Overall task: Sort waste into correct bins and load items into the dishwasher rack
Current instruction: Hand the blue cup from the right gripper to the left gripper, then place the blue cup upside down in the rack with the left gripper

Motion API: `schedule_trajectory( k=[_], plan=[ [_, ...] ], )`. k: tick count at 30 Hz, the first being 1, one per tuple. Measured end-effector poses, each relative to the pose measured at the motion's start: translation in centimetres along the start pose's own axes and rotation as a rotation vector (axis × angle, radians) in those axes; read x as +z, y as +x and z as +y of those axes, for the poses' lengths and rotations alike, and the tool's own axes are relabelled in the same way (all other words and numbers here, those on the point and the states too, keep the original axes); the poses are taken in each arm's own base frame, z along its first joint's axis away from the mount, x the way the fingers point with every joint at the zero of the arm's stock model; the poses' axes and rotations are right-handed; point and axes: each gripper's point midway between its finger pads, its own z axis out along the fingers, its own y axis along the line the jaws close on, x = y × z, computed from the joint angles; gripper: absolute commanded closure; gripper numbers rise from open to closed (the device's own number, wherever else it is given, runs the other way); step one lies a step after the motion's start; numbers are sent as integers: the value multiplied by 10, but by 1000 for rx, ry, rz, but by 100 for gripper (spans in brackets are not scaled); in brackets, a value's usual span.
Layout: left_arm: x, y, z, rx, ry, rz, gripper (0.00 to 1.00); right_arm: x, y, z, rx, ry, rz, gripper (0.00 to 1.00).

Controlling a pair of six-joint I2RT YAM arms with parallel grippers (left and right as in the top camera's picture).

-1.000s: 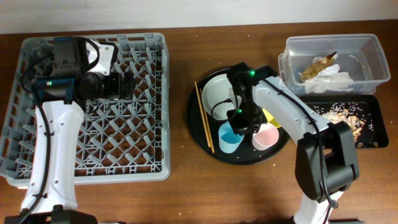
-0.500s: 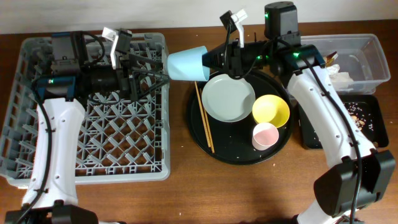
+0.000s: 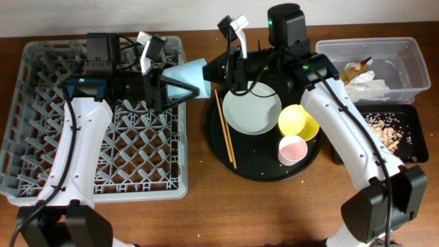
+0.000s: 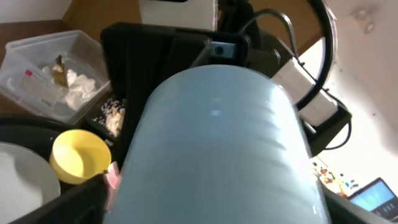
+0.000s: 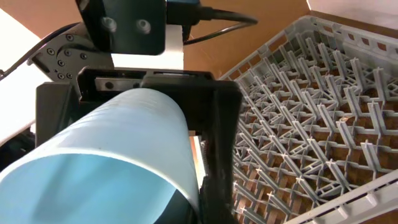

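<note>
My left gripper closes on the cup now, since its fingers reach past the light blue cup's narrow end (image 3: 179, 80) (image 4: 217, 177). Closing now would catch the cup.
The light blue cup (image 3: 192, 79) lies on its side in the air between the dishwasher rack (image 3: 41, 158) and the round tray. My right gripper (image 3: 214, 77) is shut on its rim. My left gripper (image 3: 177, 86) is open, one finger on each side of the cup's narrow end. The cup fills the left wrist view (image 4: 217, 137) and shows its mouth in the right wrist view (image 5: 112, 143). The plate (image 3: 252, 113), yellow bowl (image 3: 298, 121), pink cup (image 3: 293, 149) and chopsticks (image 3: 225, 134) lie on the round tray.
The round black tray (image 3: 226, 165) sits right of the rack. The clear tub (image 3: 405, 58) at the back right holds tissues (image 3: 369, 84) and a gold-brown wrapper (image 3: 353, 68). The shallow black tray (image 3: 411, 156) in front of it holds food scraps (image 3: 384, 130).
The right gripper lifted the blue cup off the round tray and carried it left. The left gripper reached right and now has its fingers around the cup's narrow end.
</note>
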Motion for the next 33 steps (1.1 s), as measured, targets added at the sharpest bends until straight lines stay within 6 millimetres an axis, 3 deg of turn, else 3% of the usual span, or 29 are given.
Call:
schedule_trajectory(
  k=[2,4,5,7,8,11,13,15,16,17,20,24,26,29,33],
  plan=[
    [0,0,-1,2,8,-1,48,1,0,-3,-1,17,-2,93],
    [-1,0,2,-3,-5,-1,50,3,0,-3,1,28,-1,56],
    [-1,0,2,-2,-5,-1,51,4,1,-3,3,31,1,50],
    [4,1,0,2,5,8,51,12,4,2,5,21,16,28],
    [5,2,0,2,9,11,51,14,5,3,0,17,18,25],
    [3,0,1,23,3,7,51,6,11,-14,66,94,26,20],
    [-3,-1,12,19,-62,4,51,-17,17,-41,154,209,21,18],
    [-18,1,39,-1,-219,5,51,-53,24,-74,251,348,2,18],
    [-30,9,63,-44,-374,26,51,-75,30,-91,311,429,-7,18],
    [-41,19,83,-83,-508,59,51,-97,36,-108,358,519,-16,18],
    [-79,64,120,-250,-856,201,51,-127,70,-132,480,731,50,18],
    [-134,118,127,-464,-1205,383,51,-148,92,-145,528,897,111,18],
    [-144,130,122,-517,-1264,425,51,-154,98,-147,539,939,129,18],
    [-145,138,120,-537,-1289,462,51,-158,100,-150,538,969,134,18],
    [-122,153,133,-490,-1269,509,51,-160,101,-151,537,979,136,18]
  ],
)
